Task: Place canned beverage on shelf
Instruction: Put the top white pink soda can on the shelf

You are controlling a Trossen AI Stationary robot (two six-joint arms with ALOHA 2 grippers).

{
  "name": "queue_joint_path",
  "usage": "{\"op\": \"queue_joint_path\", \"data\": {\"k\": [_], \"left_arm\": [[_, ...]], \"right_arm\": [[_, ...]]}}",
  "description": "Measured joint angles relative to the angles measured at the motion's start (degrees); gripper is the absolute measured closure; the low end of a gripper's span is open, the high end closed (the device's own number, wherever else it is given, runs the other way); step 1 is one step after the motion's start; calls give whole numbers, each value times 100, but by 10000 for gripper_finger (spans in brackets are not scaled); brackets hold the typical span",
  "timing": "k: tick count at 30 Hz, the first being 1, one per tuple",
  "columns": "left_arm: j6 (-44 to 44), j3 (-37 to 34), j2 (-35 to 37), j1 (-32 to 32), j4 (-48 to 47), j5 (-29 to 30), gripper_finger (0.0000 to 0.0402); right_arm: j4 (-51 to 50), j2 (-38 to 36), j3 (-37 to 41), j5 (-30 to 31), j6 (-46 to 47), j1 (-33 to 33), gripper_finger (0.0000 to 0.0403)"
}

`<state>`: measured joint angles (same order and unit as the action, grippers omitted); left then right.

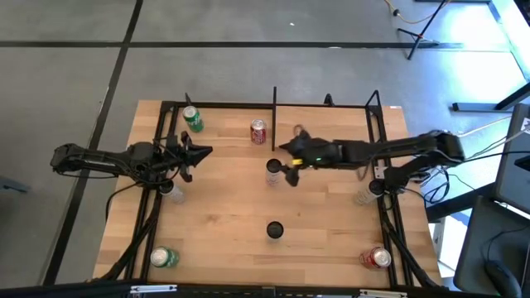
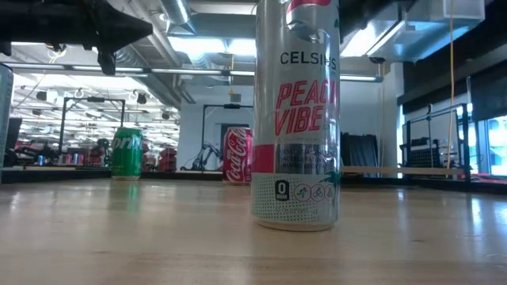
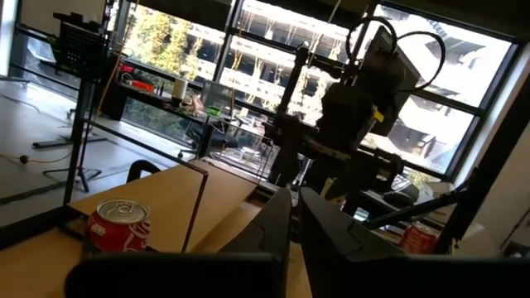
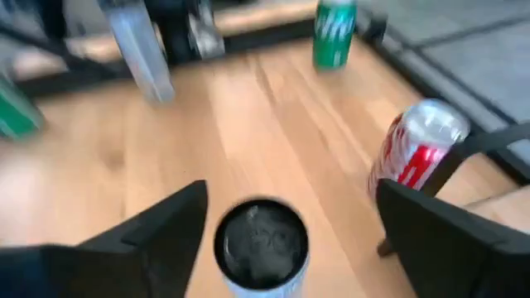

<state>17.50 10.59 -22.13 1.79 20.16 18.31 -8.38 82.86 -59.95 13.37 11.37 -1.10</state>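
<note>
The tall silver can needs to go on the shelf. My right gripper should grab it by its upper side point(image 1: 272, 178) next.
A tall silver can point(image 1: 274, 171) stands upright on its base mid-table. From above its top point(image 4: 261, 242) shows between the spread fingers of my right gripper point(image 4: 290, 197), which is open and reaches in from the table's right point(image 1: 287, 164). The fingers stand on either side of the can, apart from it. Thin black bars point(image 1: 323, 106) frame the shelf along the table's far edge. A red can point(image 1: 258, 131) and a green can point(image 1: 192, 118) stand just in front of those bars. My left gripper point(image 3: 291, 217) is shut and empty, raised over the table's left side point(image 1: 201, 153).
Another tall silver can with pink lettering point(image 2: 295, 119) stands nearer the front edge point(image 1: 274, 230). A green can point(image 1: 164, 257) and a red can point(image 1: 378, 258) stand at the near corners. Silver cans stand by the left point(image 1: 171, 189) and right point(image 1: 364, 194) frame rails.
</note>
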Motion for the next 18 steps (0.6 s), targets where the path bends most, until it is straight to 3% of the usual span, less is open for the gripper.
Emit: {"op": "queue_joint_path", "data": {"k": [6,11,18], "left_arm": [[13,0,0,2,0,-99,382],[13,0,0,2,-25,-107,382],[-2,0,0,-1,-39,-107,382]], "right_arm": [[-475,667,-525,-245,4,2,21],[-594,905,-582,-565,24,1,18],[-659,1101,-589,-379,-3,2,18]]}}
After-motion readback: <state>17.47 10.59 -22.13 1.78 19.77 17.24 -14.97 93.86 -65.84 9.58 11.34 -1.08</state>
